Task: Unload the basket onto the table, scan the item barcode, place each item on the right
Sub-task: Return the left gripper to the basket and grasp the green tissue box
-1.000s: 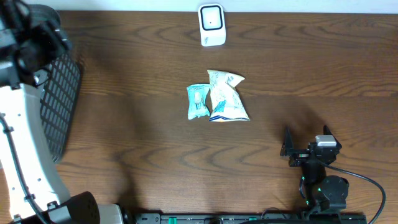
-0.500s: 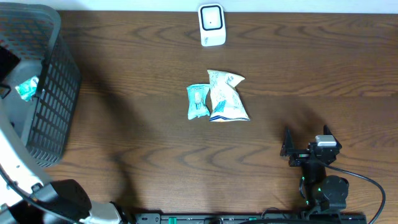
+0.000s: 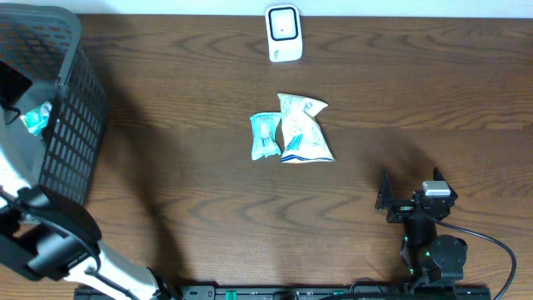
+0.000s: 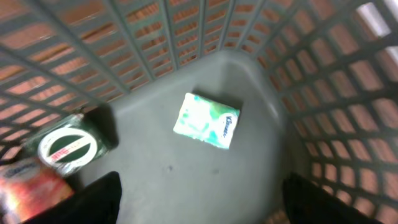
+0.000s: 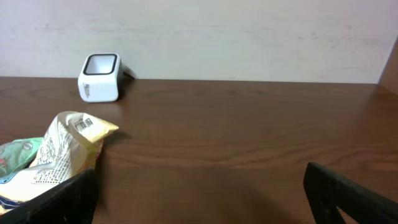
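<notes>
My left gripper should go to the green-and-white tissue packet and grab its Kleenex-logo end [image 3: 35,126] [image 4: 226,127], so the packet can be lifted out of the basket and laid on the table.
The white barcode scanner [image 3: 283,33] stands at the table's far edge, and the right wrist view shows this scanner [image 5: 99,77] too. Mid-table lie two items side by side: a teal packet [image 3: 265,135] and a white-and-blue bag [image 3: 302,129], whose barcode faces up in the right wrist view [image 5: 68,146]. My right gripper [image 3: 408,197] rests open near the front right, well apart from them, with nothing between its fingers. My left gripper [image 4: 202,211] hangs open and empty inside the basket, above a green-and-white tissue packet [image 4: 206,121].
The dark mesh basket [image 3: 79,108] stands at the far left. On its floor lie a teal packet [image 3: 35,119], a round green tin [image 4: 67,147] and a red item [image 4: 25,183]. My left arm's white link [image 3: 12,179] runs along the left edge.
My left arm has lowered its gripper down into the basket, uncovering the basket's near side and the teal packet in it to the top view. The right arm and the table items have not moved.
</notes>
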You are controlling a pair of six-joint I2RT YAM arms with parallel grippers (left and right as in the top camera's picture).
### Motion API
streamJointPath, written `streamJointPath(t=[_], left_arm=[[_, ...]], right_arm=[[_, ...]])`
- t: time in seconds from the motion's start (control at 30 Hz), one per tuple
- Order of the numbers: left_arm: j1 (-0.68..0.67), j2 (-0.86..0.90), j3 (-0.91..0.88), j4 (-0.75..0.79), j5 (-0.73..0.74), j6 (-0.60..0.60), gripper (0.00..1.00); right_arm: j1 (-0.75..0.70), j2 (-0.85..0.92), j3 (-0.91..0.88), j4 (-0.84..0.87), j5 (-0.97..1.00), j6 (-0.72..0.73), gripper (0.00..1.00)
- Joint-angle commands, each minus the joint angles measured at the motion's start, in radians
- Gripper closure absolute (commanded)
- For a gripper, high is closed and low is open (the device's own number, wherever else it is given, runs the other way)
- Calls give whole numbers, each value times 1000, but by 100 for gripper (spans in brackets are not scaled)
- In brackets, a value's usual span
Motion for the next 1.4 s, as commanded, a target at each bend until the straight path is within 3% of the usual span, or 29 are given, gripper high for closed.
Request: streamJointPath(t=[0.0, 0.1, 0.3, 0.6, 0.77, 1.07, 1.23, 1.37], left_arm=[[-2, 77, -16, 42, -5, 53, 24], [-14, 136, -16, 85, -5, 179, 24], [-31, 257, -16, 94, -6, 605, 24], [-19, 351, -16, 107, -8, 866, 24], [-23, 353, -16, 200, -88, 879, 24], [-25, 373, -17, 249, -11, 879, 25], [-25, 407, -19, 220, 22, 844, 52], [-25, 412, -21, 181, 22, 831, 57]], right_arm=[[4, -5, -2, -4, 5, -8, 1], [4, -5, -2, -4, 5, -8, 1], [4, -5, -2, -4, 5, -8, 1], [4, -5, -2, -4, 5, -8, 1], [4, -5, -2, -4, 5, -8, 1], [4, -5, -2, -4, 5, -8, 1], [4, -5, -2, -4, 5, -8, 1], [4, -5, -2, -4, 5, -8, 1]])
